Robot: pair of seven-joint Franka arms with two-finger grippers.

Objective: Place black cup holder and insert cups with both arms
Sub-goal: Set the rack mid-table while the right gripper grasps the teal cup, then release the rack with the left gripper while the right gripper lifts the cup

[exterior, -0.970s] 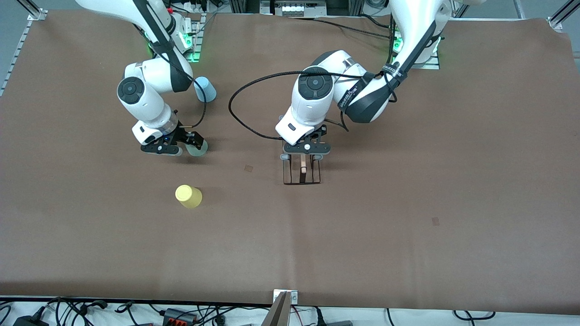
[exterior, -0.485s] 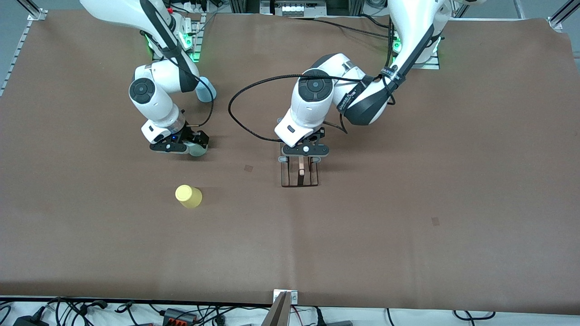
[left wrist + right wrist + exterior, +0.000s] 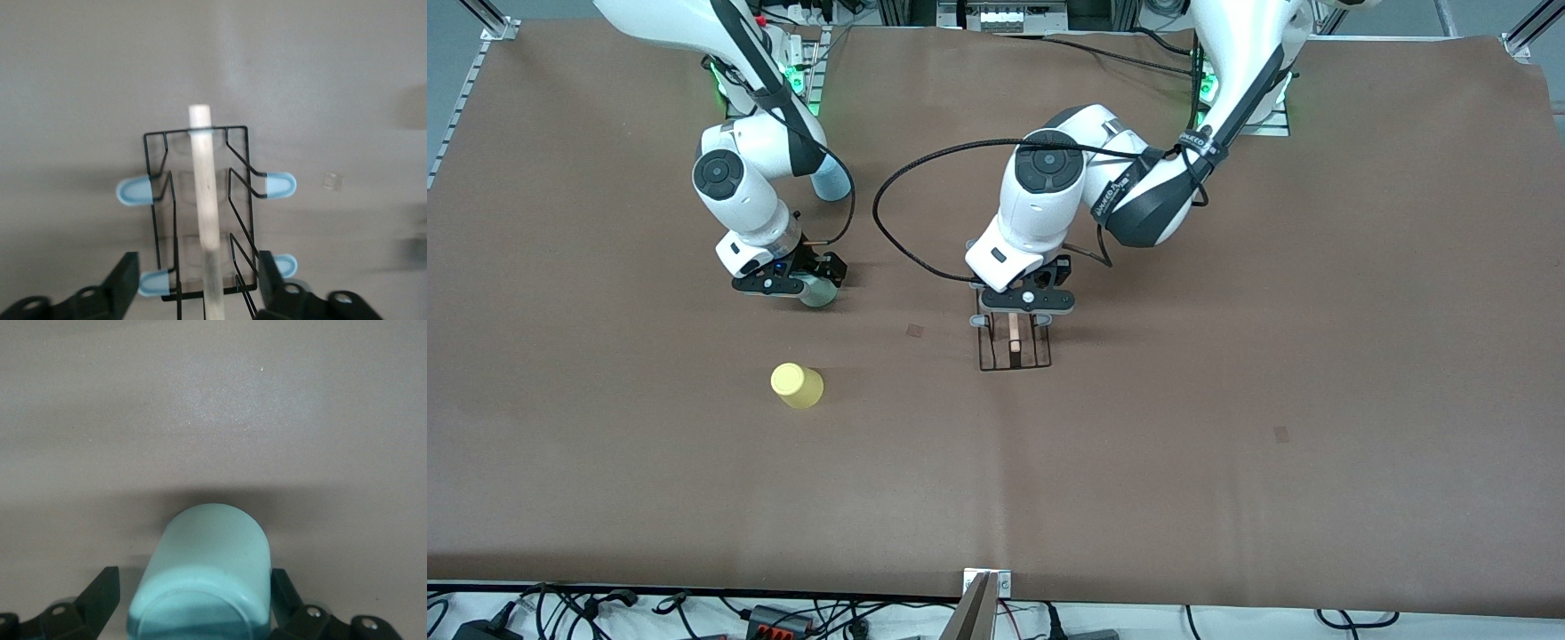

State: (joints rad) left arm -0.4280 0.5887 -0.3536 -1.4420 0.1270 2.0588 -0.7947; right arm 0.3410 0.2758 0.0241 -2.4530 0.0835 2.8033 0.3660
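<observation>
My right gripper will close: in the right wrist view, its fingers are on either side of the grey-green cup.
The black cup holder (image 3: 1016, 352) stands on the brown table, its wooden rod (image 3: 202, 200) running between wire sides with pale-tipped pegs. My left gripper (image 3: 1021, 307) (image 3: 197, 275) hangs just above it, open, its fingers wide on either side of the rack and clear of the rod. My right gripper (image 3: 796, 286) (image 3: 193, 590) is open around the grey-green cup (image 3: 818, 294) (image 3: 207, 567), one finger on each side. The light blue cup (image 3: 833, 183) is partly hidden by the right arm. The yellow cup (image 3: 797, 386) sits alone, nearer the front camera.
The left arm's black cable (image 3: 885, 222) loops out between the two arms. Small tape marks (image 3: 915, 331) (image 3: 1281, 434) lie on the table. A metal post (image 3: 978, 604) and cables sit at the front edge.
My left gripper has opened and let go of the holder's wooden rod; the holder stays on the table. My right gripper has shifted slightly toward the holder, still open round the grey-green cup.
</observation>
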